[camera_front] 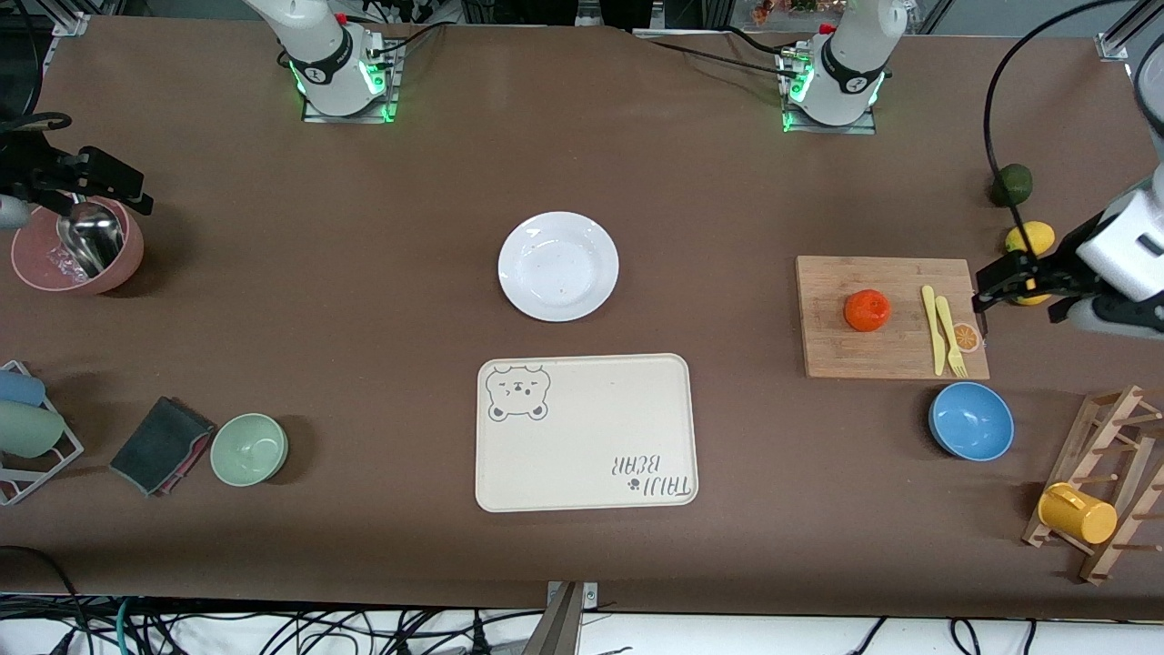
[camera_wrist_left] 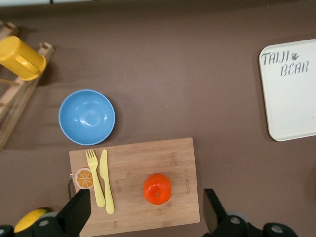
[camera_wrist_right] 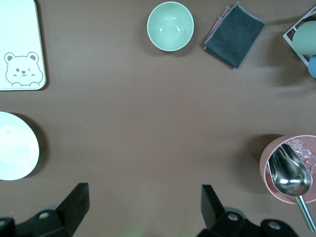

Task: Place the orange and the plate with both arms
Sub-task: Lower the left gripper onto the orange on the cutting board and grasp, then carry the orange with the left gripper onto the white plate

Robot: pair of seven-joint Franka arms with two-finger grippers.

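Note:
My left gripper grabs the orange's round body (camera_front: 867, 310) next, to place the orange on the white plate (camera_front: 557, 266).
The orange (camera_front: 867, 310) sits on a wooden cutting board (camera_front: 887, 359) toward the left arm's end of the table; it also shows in the left wrist view (camera_wrist_left: 157, 188). The white plate (camera_front: 557, 266) lies mid-table, farther from the front camera than the bear-printed tray (camera_front: 585, 432), and its edge shows in the right wrist view (camera_wrist_right: 12, 145). My left gripper (camera_front: 987, 291) (camera_wrist_left: 146, 212) is open and empty, up over the board's outer edge. My right gripper (camera_front: 118, 186) (camera_wrist_right: 144, 202) is open and empty, over bare table beside a pink bowl.
A yellow fork and knife (camera_front: 941, 327) lie on the board. A blue bowl (camera_front: 971, 420), a lemon (camera_front: 1029, 238), an avocado (camera_front: 1011, 185) and a wooden rack with a yellow mug (camera_front: 1078, 514) are near it. The pink bowl with scoop (camera_front: 77, 246), green bowl (camera_front: 248, 448) and dark cloth (camera_front: 159, 444) are at the right arm's end.

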